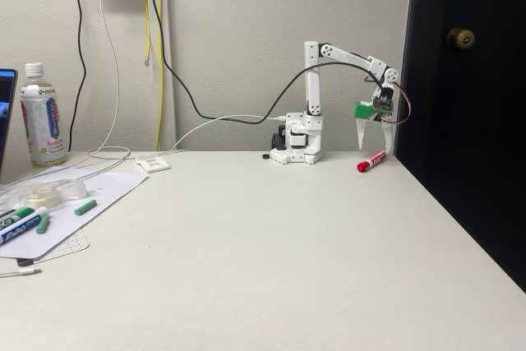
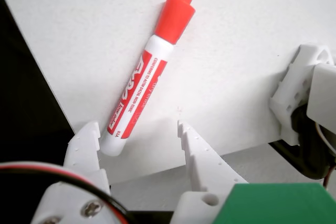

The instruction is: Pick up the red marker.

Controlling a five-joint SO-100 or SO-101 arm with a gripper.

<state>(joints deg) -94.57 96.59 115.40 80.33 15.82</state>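
Next, the gripper grabs the marker by its white end [image 1: 380, 155] to pick up the red marker. This leaves its red cap [image 1: 362, 167] free.
The red marker [image 1: 371, 161] lies flat on the white table [image 1: 263, 269] at the back right, close to the table's right edge. In the wrist view the red marker [image 2: 144, 77] runs diagonally, red cap at the top, white end at the bottom near the left fingertip. My gripper [image 1: 373, 147] hangs pointing down just above the marker. In the wrist view the gripper [image 2: 135, 126] is open, its white fingers [image 2: 86, 140] on either side of the marker's white end, which sits closer to the left finger. Nothing is held.
The arm's base [image 1: 300, 144] stands at the back by the wall. A dark door [image 1: 468, 121] borders the table's right edge. At the far left are a drink bottle [image 1: 41, 117], green- and blue-capped markers [image 1: 20, 223], tape, paper and cables.
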